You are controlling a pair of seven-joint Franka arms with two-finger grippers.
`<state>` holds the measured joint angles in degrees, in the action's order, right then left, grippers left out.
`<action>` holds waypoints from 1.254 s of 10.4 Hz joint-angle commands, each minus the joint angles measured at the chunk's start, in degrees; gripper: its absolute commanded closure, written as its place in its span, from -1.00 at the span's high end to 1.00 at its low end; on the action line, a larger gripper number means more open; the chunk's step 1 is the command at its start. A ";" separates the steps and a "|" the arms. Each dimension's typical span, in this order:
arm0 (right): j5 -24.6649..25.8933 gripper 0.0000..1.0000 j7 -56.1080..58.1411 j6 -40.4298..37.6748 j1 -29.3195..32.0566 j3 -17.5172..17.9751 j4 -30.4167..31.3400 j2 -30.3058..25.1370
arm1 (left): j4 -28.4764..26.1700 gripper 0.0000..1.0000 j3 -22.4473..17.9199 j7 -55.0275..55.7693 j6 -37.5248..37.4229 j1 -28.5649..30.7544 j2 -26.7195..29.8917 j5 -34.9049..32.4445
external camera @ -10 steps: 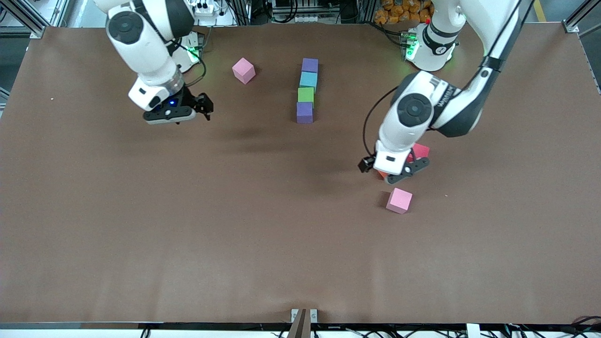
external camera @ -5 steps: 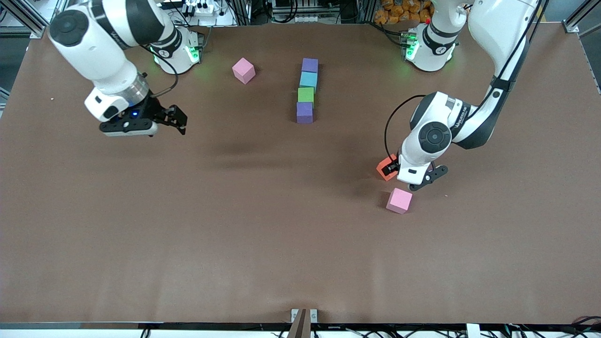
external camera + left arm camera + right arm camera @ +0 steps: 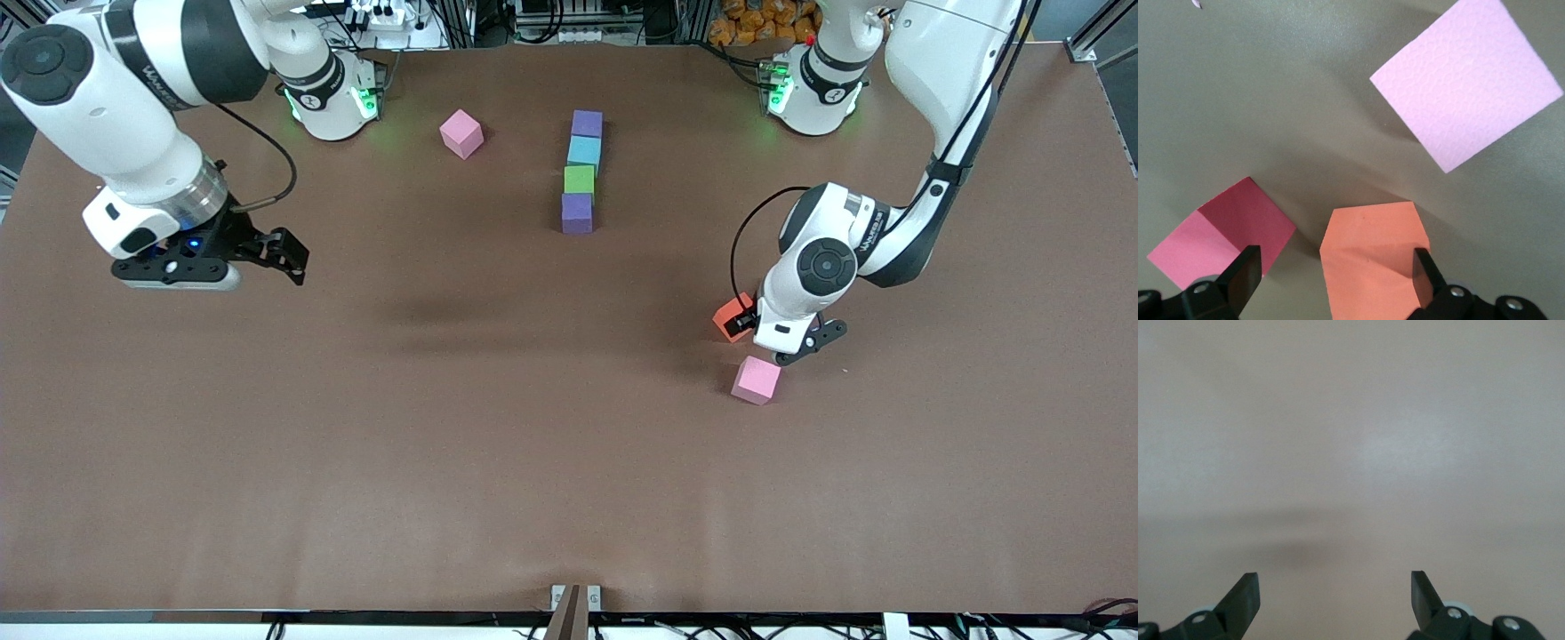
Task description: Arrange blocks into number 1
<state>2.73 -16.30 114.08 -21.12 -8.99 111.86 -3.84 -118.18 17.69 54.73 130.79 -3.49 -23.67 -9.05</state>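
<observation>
My left gripper isn't ready to close yet and needs to go lower first, because its fingers are above the orange block and the red block in the left wrist view.
Four blocks form a column at mid-table: purple, light blue, green, purple. A lone pink block lies beside the column toward the right arm's base. My left gripper is open and low over the orange block, which sits between its fingers, against one of them. The red block lies by the other finger and is hidden in the front view. A second pink block lies just nearer the camera. My right gripper hangs open and empty over bare table.
The brown table is bare across its wide strip near the camera. Both arm bases stand at the table's edge farthest from the camera.
The right arm has swung away from the column toward its own end of the table. The left gripper has shifted and settled around the orange block. No block has moved.
</observation>
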 commanded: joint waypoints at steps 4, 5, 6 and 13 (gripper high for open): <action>1.05 1.00 -0.13 -1.23 2.83 0.46 -2.62 0.68 | 1.02 1.00 -0.37 -0.59 0.35 -0.29 0.73 2.53; 1.05 1.00 -0.22 -1.23 2.84 0.46 -2.62 0.68 | 1.37 1.00 -0.37 -0.67 0.43 -0.29 0.56 3.41; 1.05 1.00 -0.31 -1.23 2.84 0.46 -2.62 0.68 | 1.29 1.00 -0.37 -0.76 0.96 -0.55 0.30 3.68; 0.96 1.00 0.83 -1.40 4.67 0.90 -6.03 1.99 | -0.73 0.93 -0.37 -0.76 7.19 -1.43 -3.57 3.69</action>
<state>2.95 -16.22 113.85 -18.43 -9.00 109.64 -3.75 -117.75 17.67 54.73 136.00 -4.52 -27.11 -6.65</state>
